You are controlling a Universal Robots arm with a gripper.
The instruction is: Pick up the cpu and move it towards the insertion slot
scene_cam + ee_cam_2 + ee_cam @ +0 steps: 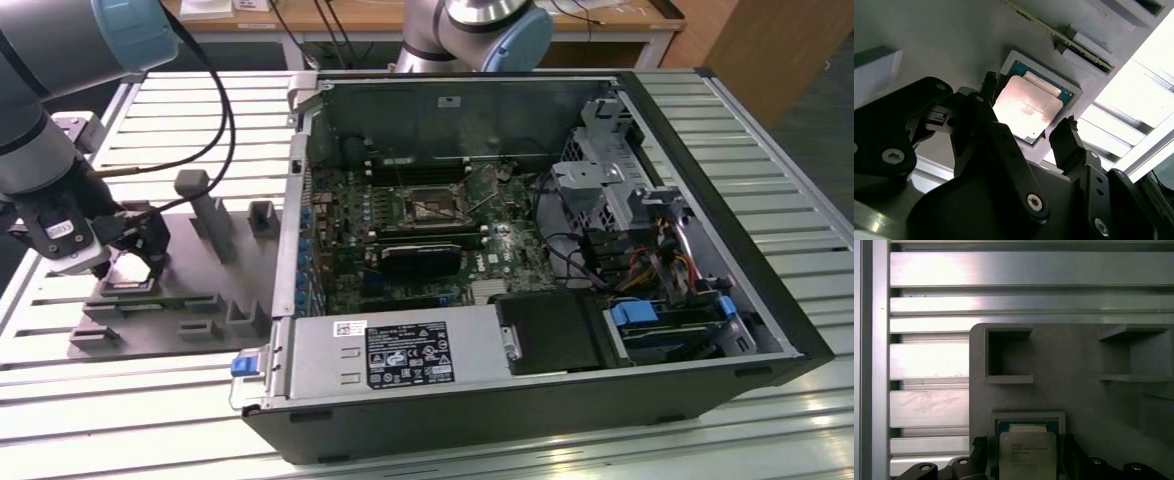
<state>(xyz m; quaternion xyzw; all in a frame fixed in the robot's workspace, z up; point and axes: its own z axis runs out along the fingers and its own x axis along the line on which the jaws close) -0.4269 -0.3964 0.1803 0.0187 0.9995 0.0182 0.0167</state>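
My gripper's black fingers stand on either side of the CPU in its pocket, so my gripper closes on the CPU next.
The cpu, a flat square chip with a silvery top and teal edge, lies in a pale-rimmed square pocket of the grey plastic fixture at the exterior view's left. My gripper straddles it, one black finger on each side of the chip with a gap between, the chip sitting at pocket level. Both wrist views show the chip between the fingertips. In the exterior view the gripper stands low over the cpu. The insertion slot, a square socket with a shiny frame, sits on the motherboard inside the open computer case.
The open case lies on the slatted aluminium table, right of the fixture. Grey posts rise from the fixture between the gripper and the case wall. A second robot arm stands behind the case. Cables and a power supply fill the case's near side.
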